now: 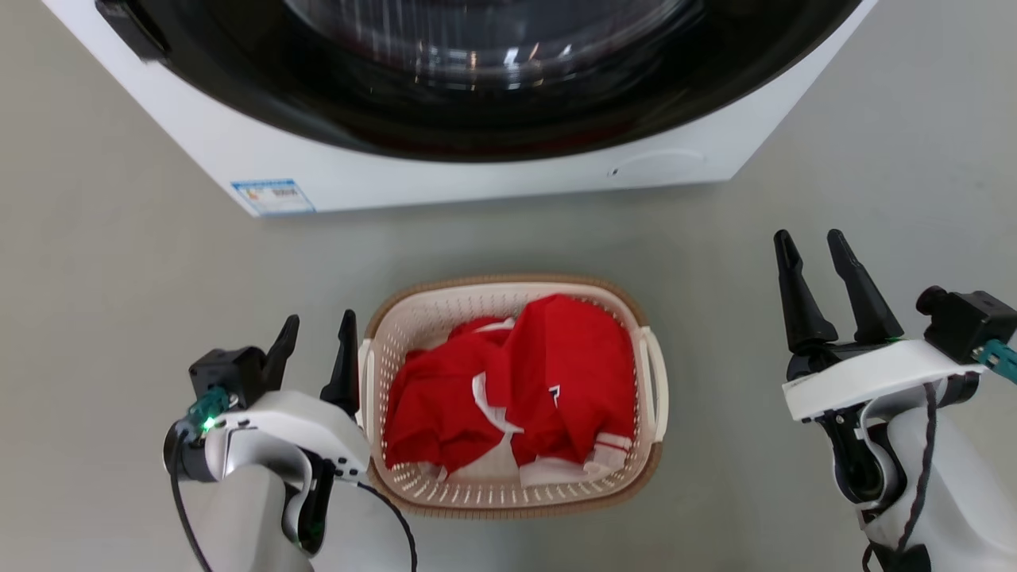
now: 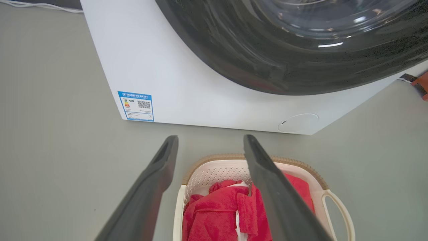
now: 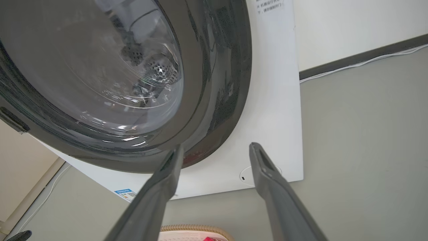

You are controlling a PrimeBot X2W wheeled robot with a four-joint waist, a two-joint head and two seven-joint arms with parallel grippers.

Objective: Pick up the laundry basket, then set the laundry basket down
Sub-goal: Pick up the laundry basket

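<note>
To pick up the laundry basket, far wider than my open fingers, my left gripper next needs to grab its slim white side handle.
The laundry basket [image 1: 616,298] sits on the grey floor before the washing machine, cream with a brown rim and white side handles, holding red clothes [image 1: 516,389]. My left gripper [image 1: 318,322] stands open right beside the basket's left handle [image 1: 364,381], its inner finger above the rim. My right gripper [image 1: 810,238] is open and raised well to the right of the basket, apart from it. In the left wrist view the left gripper [image 2: 210,139] spans the basket's [image 2: 214,174] left wall. The right wrist view has the right gripper [image 3: 215,147] aimed at the machine, with the basket's rim [image 3: 194,228] at the bottom edge.
The white washing machine [image 1: 477,171] with its dark round door [image 1: 493,71] stands just behind the basket. Bare grey floor [image 1: 103,278] lies on both sides. A white cable runs along the wall base [image 3: 361,62] to the machine's right.
</note>
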